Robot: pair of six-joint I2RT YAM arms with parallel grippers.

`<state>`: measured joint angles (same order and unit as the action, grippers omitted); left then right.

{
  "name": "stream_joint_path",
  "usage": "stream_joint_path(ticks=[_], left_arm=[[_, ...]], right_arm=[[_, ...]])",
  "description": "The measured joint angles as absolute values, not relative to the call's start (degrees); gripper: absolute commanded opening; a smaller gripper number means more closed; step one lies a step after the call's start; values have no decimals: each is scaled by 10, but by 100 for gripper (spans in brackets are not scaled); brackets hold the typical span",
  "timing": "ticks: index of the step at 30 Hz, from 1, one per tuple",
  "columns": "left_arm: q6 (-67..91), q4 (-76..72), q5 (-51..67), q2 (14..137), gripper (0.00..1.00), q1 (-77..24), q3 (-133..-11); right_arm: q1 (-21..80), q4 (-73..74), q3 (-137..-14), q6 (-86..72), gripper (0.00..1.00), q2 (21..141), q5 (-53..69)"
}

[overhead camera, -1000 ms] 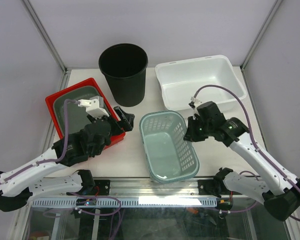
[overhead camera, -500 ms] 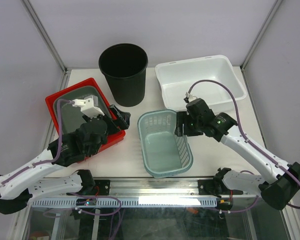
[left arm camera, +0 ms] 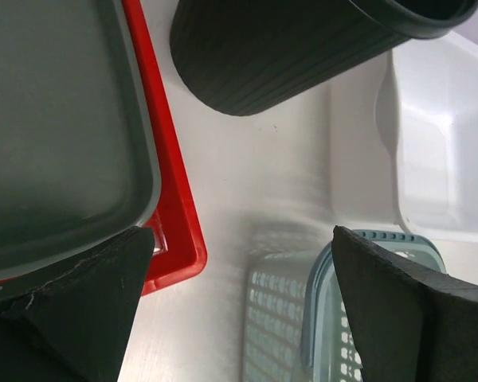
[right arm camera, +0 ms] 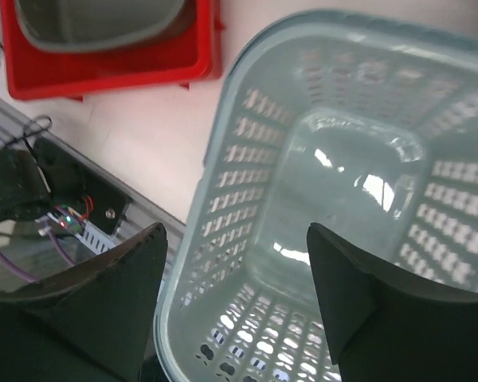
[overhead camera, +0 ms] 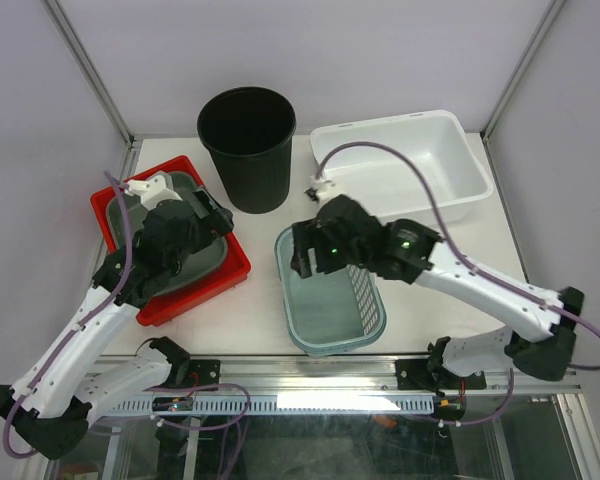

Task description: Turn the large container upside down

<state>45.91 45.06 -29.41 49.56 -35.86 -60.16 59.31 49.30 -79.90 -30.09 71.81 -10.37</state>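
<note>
My right gripper is about to grab the large container's rim nearest the red tray (right arm camera: 209, 170), so that it can raise that side and turn the container over.
The large container, a pale teal perforated basket (overhead camera: 328, 305), stands upright with its mouth up near the table's front middle. My right gripper (overhead camera: 305, 250) hovers over its far left part, open, and touches nothing. In the right wrist view the basket (right arm camera: 342, 183) fills the frame below the right gripper (right arm camera: 236, 231), with its inside and part of its rim between the spread fingers. My left gripper (overhead camera: 218, 222) stands open above the red tray's right edge, apart from the basket. The left wrist view shows the basket's corner (left arm camera: 279, 318) low between the left gripper's (left arm camera: 240, 235) fingers.
A tall black bin (overhead camera: 246, 140) stands behind the basket. A white tub (overhead camera: 380, 125) sits at the back right. A red tray (overhead camera: 210, 280) holding a grey tub (overhead camera: 205, 250) lies at the left. The table's front rail runs just below the basket.
My right gripper let go of the basket's right rim, opened, and swung left over the basket, which slid a little left. My left arm drew back over the red tray.
</note>
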Motion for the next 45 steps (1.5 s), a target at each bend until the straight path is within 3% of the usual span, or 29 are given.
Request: stream_joint_path(ticks=[8,14,17,20,21,30,36,45], left_arm=[[429,455,-221,503,99,-286,-607],[421,455,-202,508,99,-276,-607],[419,455,-191,508,99,-276,-607],[417,455,-188,508,99,-273,-607],[416,455,-187,508,99,-272,-607],[403,454,-167,516,99,-253,-607],[385,454,-141,524,99,-238,-632],[363,441,-81,541,99,-231,-651]], right_arm=[[712,497,-806,-362,80,854,-143],[746,496,-806,-391,61,873,-161],[747,495,-806,-400,43,891,-173],[745,496,-806,-402,14,909,-176],[745,494,-806,-407,0,912,-172],[710,449,-789,-410,0,827,-79],[573,284,-649,-473,0,647,90],[440,79,-462,-524,0,554,258]])
